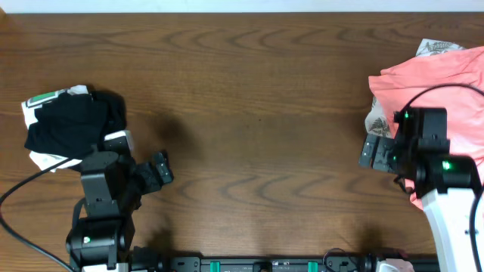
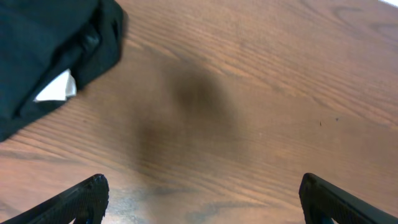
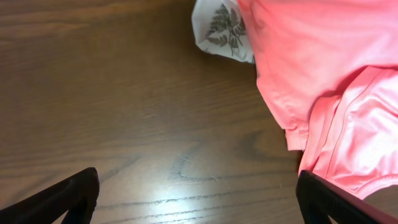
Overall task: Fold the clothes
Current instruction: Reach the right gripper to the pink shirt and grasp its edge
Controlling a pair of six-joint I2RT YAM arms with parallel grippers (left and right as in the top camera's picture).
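Note:
Next, my right gripper grabs the salmon-pink T-shirt [image 1: 442, 75] by its near hem to spread it out for folding.
The clothes lie in two heaps. A salmon-pink T-shirt [image 1: 442, 75] is crumpled at the table's right edge, over a white leaf-print garment [image 1: 376, 121]. In the right wrist view the shirt [image 3: 323, 68] fills the upper right, with the leaf-print piece [image 3: 221, 28] at its left edge. My right gripper [image 1: 368, 153] stands open over bare wood just left of the shirt's hem; its fingers [image 3: 81, 190] hold nothing. A black-and-white bundle [image 1: 72, 125] sits at the far left. My left gripper [image 1: 155, 172] is open beside it to the right, the bundle [image 2: 50, 50] at upper left in its wrist view.
The brown wooden table [image 1: 257, 98] stretches between the two heaps. A black cable [image 1: 23, 185] loops by the left arm's base. A black rail [image 1: 265, 264] runs along the front edge.

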